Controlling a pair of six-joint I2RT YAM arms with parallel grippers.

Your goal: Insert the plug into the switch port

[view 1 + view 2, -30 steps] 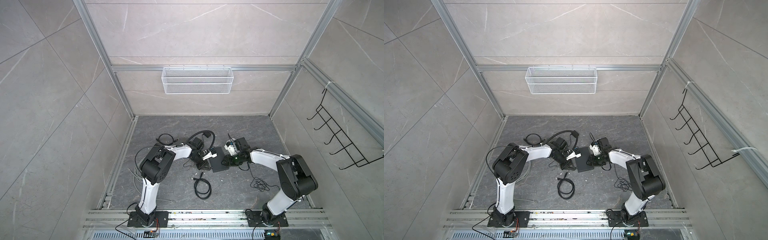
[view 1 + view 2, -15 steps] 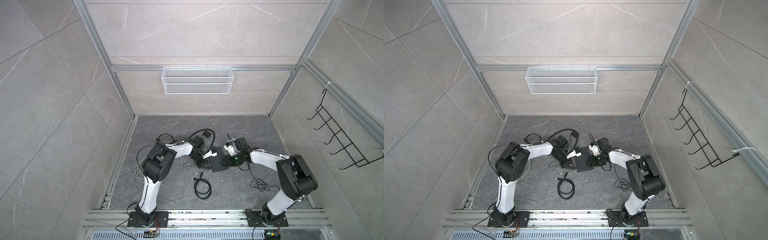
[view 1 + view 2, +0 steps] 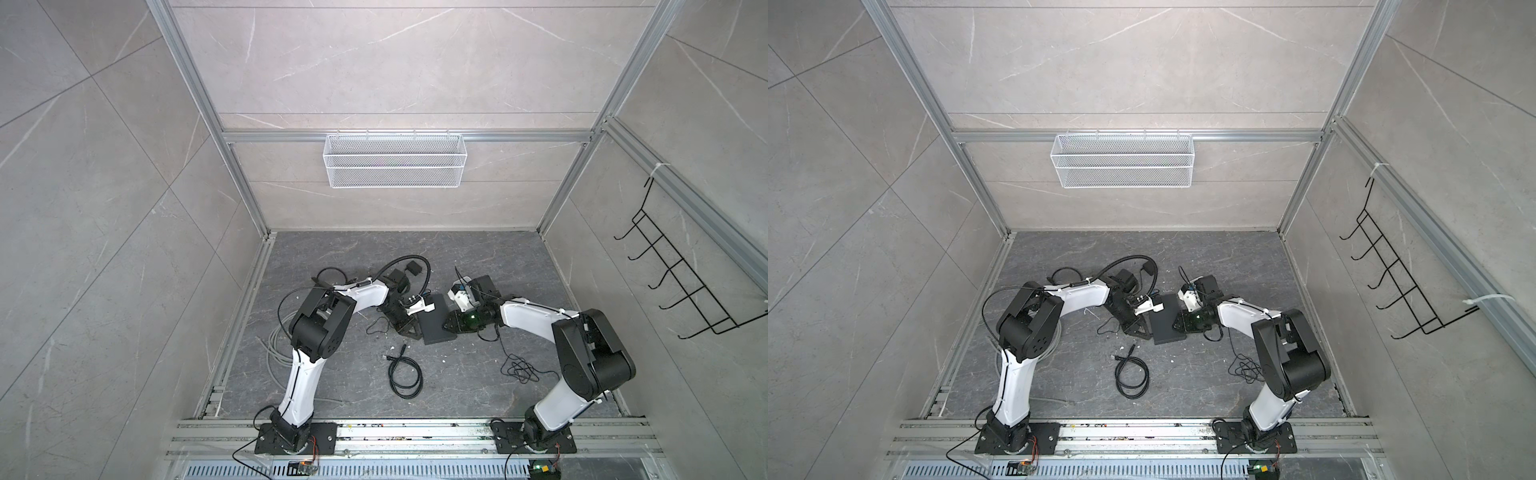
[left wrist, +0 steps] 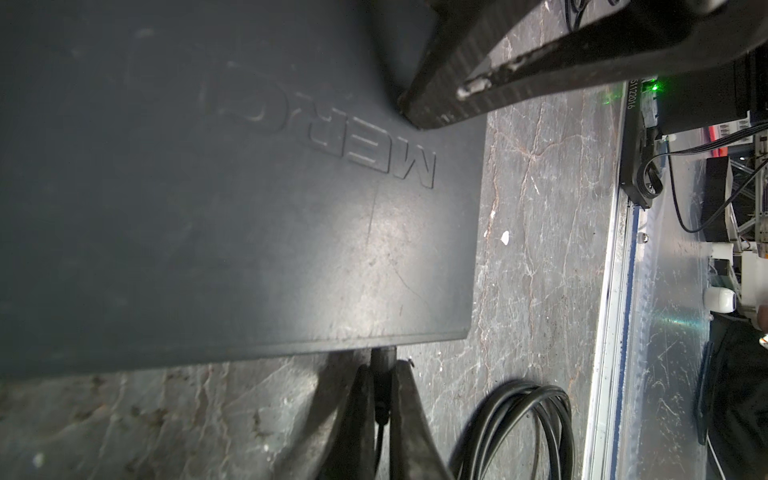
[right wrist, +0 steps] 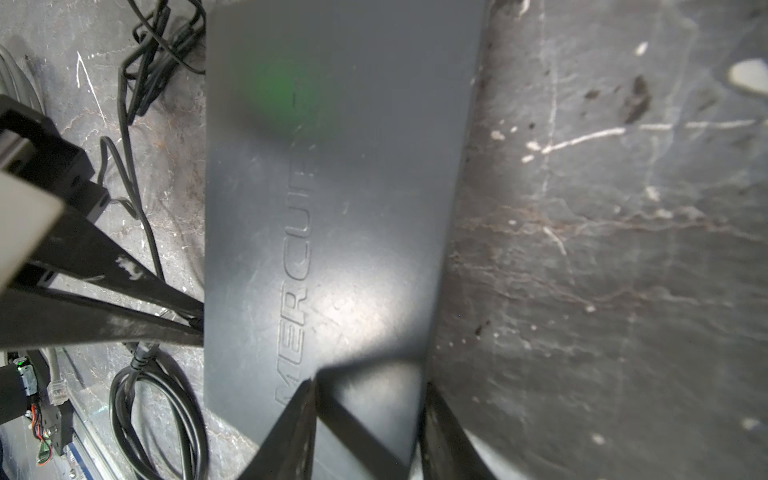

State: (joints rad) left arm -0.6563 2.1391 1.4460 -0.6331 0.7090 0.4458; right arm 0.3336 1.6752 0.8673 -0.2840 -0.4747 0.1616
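Note:
The left gripper should open now: the front end of the plug is hidden in the switch's side edge and fits tightly, so the plug would likely stay there.
The switch (image 3: 435, 322) (image 3: 1168, 322) is a flat dark box lying on the floor between the arms, its top embossed with letters (image 4: 249, 208) (image 5: 332, 208). My left gripper (image 3: 417, 331) (image 3: 1145, 330) (image 4: 382, 374) is shut on a small black plug (image 4: 382, 360). The plug's nose meets the switch's side edge, and a thin cable trails back between the fingers. The port is hidden under that edge. My right gripper (image 3: 449, 328) (image 3: 1180, 324) (image 5: 368, 388) clamps the opposite edge of the switch, one finger on top and one at the side.
A coiled black cable (image 3: 405, 376) (image 4: 519, 428) lies just in front of the switch. Thin tangled wire (image 3: 519, 368) sits to the right and a grey cable bundle (image 3: 276, 345) to the left. A wire basket (image 3: 395, 160) hangs on the back wall.
The left arm has shifted very slightly at the switch's edge. Both grippers keep their holds and the switch has not moved.

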